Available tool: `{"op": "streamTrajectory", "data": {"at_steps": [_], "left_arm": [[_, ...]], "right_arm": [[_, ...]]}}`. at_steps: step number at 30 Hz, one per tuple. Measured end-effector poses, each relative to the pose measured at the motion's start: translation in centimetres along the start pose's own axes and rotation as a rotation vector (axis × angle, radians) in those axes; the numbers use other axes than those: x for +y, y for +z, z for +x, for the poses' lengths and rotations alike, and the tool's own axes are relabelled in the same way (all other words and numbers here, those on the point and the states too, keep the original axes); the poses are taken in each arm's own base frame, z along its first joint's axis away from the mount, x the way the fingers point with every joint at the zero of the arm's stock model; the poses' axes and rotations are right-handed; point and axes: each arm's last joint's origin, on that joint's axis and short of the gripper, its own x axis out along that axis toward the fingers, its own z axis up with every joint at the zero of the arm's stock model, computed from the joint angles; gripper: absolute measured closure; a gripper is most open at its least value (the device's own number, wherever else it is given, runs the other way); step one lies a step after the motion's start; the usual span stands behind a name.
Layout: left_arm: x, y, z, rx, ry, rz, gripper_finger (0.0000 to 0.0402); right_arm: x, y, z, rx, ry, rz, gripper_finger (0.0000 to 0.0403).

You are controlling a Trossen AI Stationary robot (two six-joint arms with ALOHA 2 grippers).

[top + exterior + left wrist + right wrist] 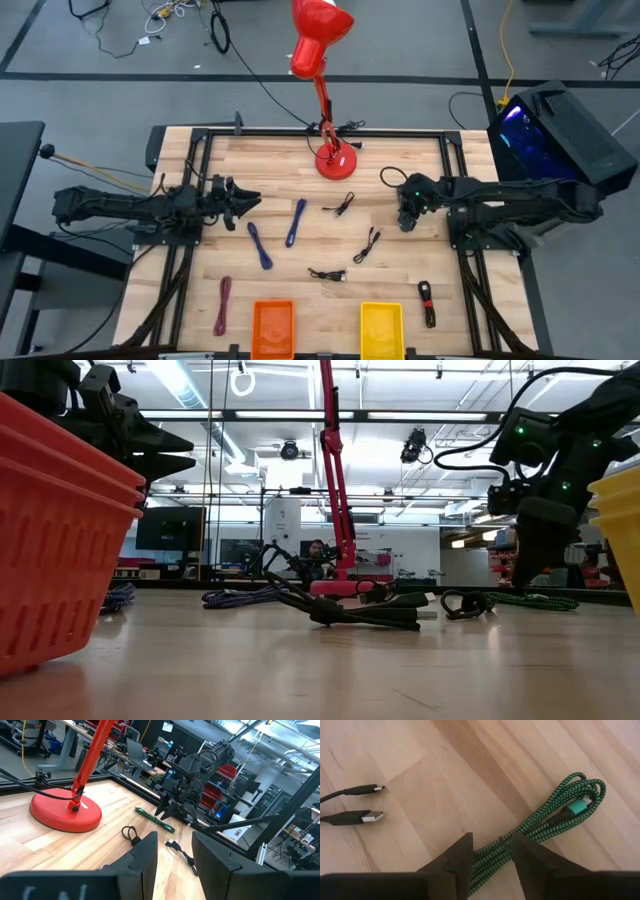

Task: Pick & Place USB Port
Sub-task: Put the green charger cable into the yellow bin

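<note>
I need to lower my right gripper about 3 cm before I close it on the green cable. The green cable's folded bundle (492, 858) runs at an angle to my fingers and crosses under one finger.
Several USB cables lie flat on the wooden table. A green braided one (555, 810) lies folded in a bundle at the far right (392, 177). My right gripper (491, 842) slants down over it, open, with one finger on either side of the bundle's middle and no hold showing. It also shows in the left wrist view. Black cables (340, 205) (368, 243) (327, 273) lie mid-table. Two blue ones (297, 222) (259, 243) lie left of centre. My left gripper (255, 199) hovers level at the left, open and empty.
A red desk lamp (335, 160) stands at the far middle. An orange bin (272, 328) and a yellow bin (381, 328) sit at the near edge. A dark red cable (222, 305) lies near left, a black-and-red one (427, 302) near right. Two black plugs (367, 802) lie beside the green cable.
</note>
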Motion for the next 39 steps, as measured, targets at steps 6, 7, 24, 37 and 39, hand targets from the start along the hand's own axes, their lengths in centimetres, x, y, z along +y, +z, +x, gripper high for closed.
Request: {"op": "streamTrajectory", "data": {"at_steps": [6,7,24,37,39], "left_arm": [[0.0,0.0,0.0,0.001,0.000,0.000,0.0275],[0.0,0.0,0.0,0.001,0.000,0.000,0.0275],[0.1,-0.1,0.0,0.011,0.005,0.002,0.0275],[0.1,-0.2,0.0,0.023,0.014,0.006,0.0275],[0.2,-0.2,0.0,0.015,0.031,0.006,0.0275]], "right_arm": [[-0.3,0.1,0.2,0.007,-0.024,-0.004,0.0210],[-0.4,0.1,0.3,0.011,-0.033,-0.001,0.0203],[-1.0,0.4,3.1,0.096,-0.108,0.110,0.0161],[-0.9,1.0,3.4,0.032,-0.116,0.075,0.0389],[-0.8,1.6,2.9,0.013,-0.110,0.057,0.0389]]}}
